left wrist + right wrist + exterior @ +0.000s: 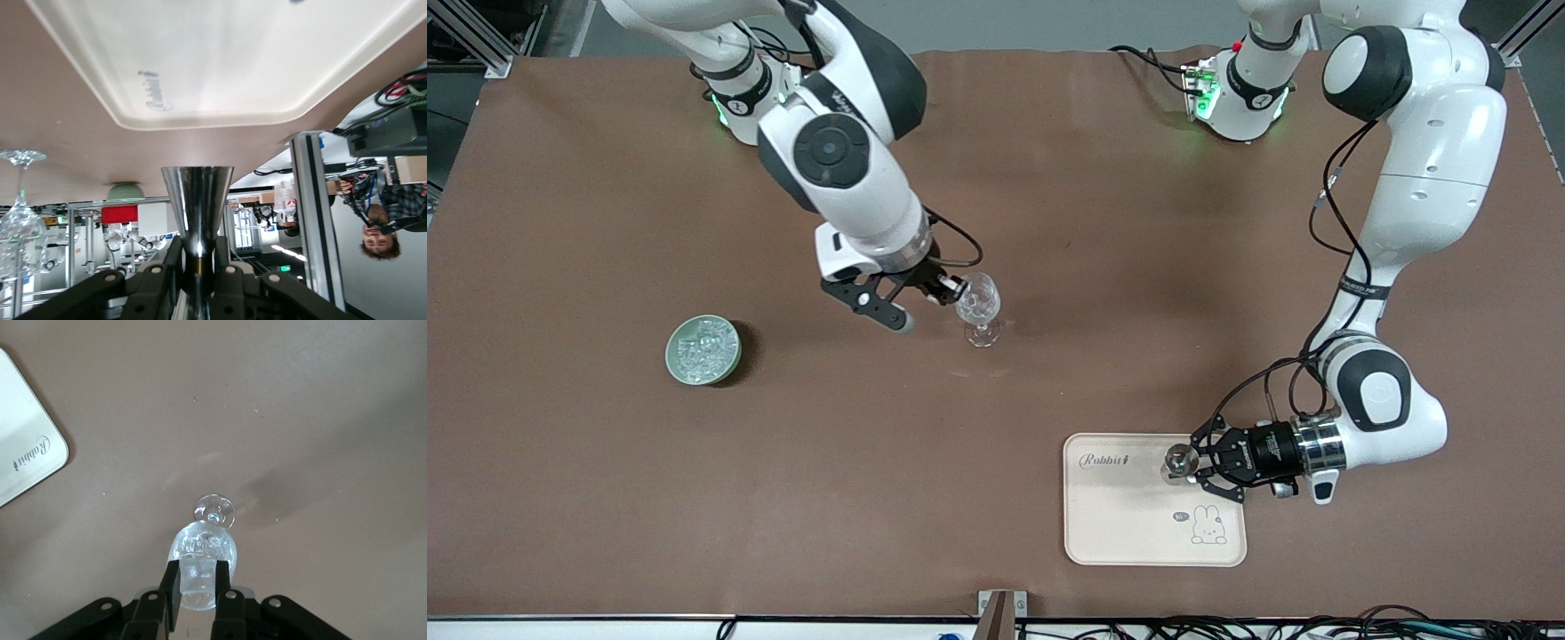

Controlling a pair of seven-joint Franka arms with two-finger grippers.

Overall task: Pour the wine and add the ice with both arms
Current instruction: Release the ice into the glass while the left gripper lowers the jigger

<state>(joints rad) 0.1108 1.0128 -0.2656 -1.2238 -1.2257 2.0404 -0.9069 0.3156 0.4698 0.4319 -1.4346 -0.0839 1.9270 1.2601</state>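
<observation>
My right gripper should lower the ice cube about 6 cm and move it about 6 cm across, toward the wine glass bowl's middle, before it lets go, because the cube is still hanging too high and short of that middle.
A clear stemmed wine glass stands mid-table with ice chunks in its bowl. Higher than the bowl and still short of its middle, my right gripper is shut on one clear ice cube, which sits between its fingers. A green bowl toward the right arm's end holds several more ice chunks. My left gripper lies level over the cream tray and is shut on the waist of a shiny metal measuring cup, held upright. No wine shows; the cup's inside is hidden.
The tray with a rabbit print lies near the table's front edge, toward the left arm's end. The wine glass and the green bowl also show in the left wrist view. Bare brown table lies between bowl, glass and tray.
</observation>
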